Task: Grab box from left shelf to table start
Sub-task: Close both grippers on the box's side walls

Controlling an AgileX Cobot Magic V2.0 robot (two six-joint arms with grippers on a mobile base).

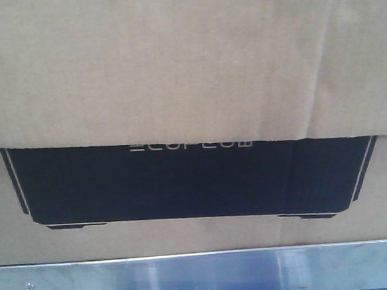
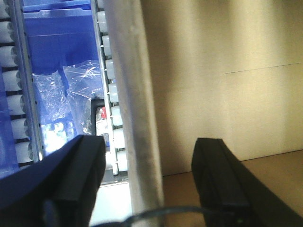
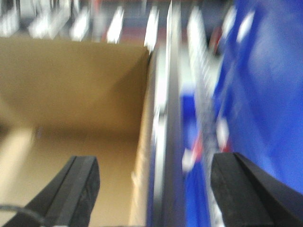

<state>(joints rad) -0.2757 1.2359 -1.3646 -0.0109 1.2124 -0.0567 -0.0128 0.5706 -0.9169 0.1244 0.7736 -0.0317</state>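
Observation:
The box needs to come up off the shelf next, and my right gripper needs to lift it by the top edge (image 3: 144, 151) of its side.
The box (image 1: 188, 66) fills the front view, plain brown cardboard with a wide black white-outlined panel (image 1: 189, 182) low on its face. It sits on the left shelf, whose shiny silver front rail (image 1: 203, 276) runs along the bottom. In the left wrist view my left gripper (image 2: 149, 175) is open, its fingers (image 2: 80, 179) standing either side of the box's wall (image 2: 132, 109), with the inside of the box to the right. The right wrist view is blurred. My right gripper (image 3: 156, 189) is open there, straddling the box's corner (image 3: 94, 94) and a metal rail (image 3: 168, 132).
White rollers (image 2: 113, 113) run in a track beside the rail. Left of them a blue bin (image 2: 57, 71) holds clear plastic bags (image 2: 71, 94). Blue bins (image 3: 265, 94) also stand right of the box in the right wrist view.

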